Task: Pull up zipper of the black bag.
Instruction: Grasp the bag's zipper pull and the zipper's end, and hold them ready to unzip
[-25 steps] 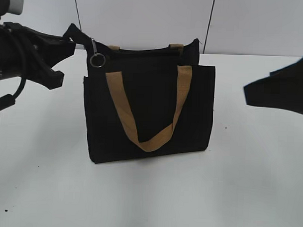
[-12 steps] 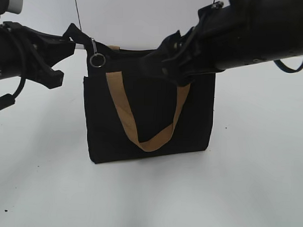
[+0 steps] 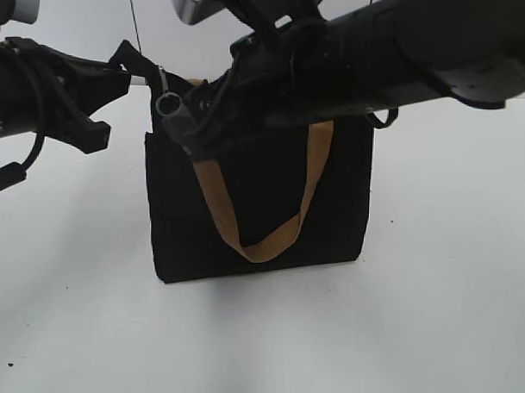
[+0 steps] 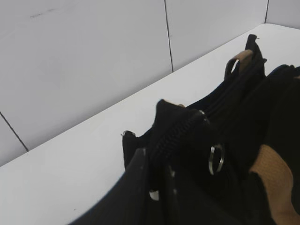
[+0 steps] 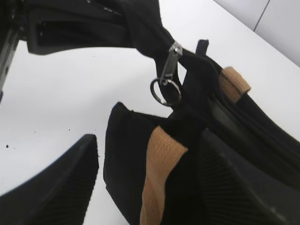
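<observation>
The silver slider's ring pull can pull up the zipper, so my right gripper will grab it next.
The black bag stands upright on the white table, tan straps hanging down its front. The zipper's silver slider and ring pull sit at the bag's top left corner; the ring also shows in the exterior view and the left wrist view. My left gripper is shut on the bag's fabric end tab beside the slider. My right gripper reaches across the bag's top, open, just below the ring; its fingers straddle the bag's corner and a tan strap.
The white table spreads around the bag, with a white panelled wall behind it. My right arm covers most of the bag's top edge in the exterior view.
My right arm has swung in from the right edge, across the bag's top, to the ring pull at the left corner. The left gripper and the bag have not moved.
</observation>
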